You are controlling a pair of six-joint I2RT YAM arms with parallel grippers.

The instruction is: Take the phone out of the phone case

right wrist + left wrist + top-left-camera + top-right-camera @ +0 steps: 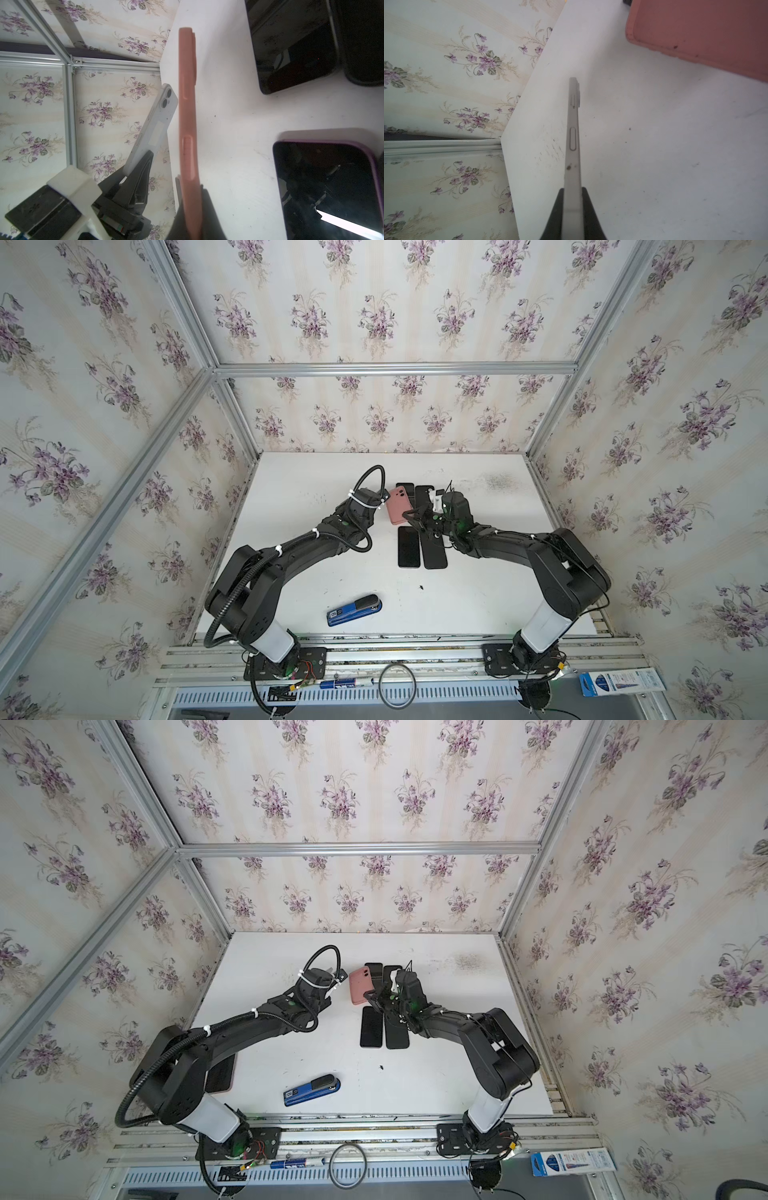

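My left gripper keeps holding the phone for now, since the white phone [573, 135] hangs on edge above the flat table and would fall if it opened. The gripper should lower about 7 cm and move about 2 cm outward first, then let go of the phone.
My left gripper [572, 190] is shut on the lower end of a white phone [573, 135], which I see edge-on above the table. The right wrist view shows that same phone [154, 126] from the back, with two camera lenses, standing clear of the case. My right gripper [190, 187] is shut on the pink phone case [188, 104], held on edge a short way from the phone. In both top views the case [399, 506] [360, 986] hangs between the two grippers [380, 506] [409, 516] over the table's middle.
Several dark phones lie flat on the white table [478, 572]: two [408, 546] [434, 551] under the right wrist and two [405, 489] [424, 493] behind the case. A blue stapler [354, 610] lies near the front edge. Another phone [220, 1073] lies under the left arm.
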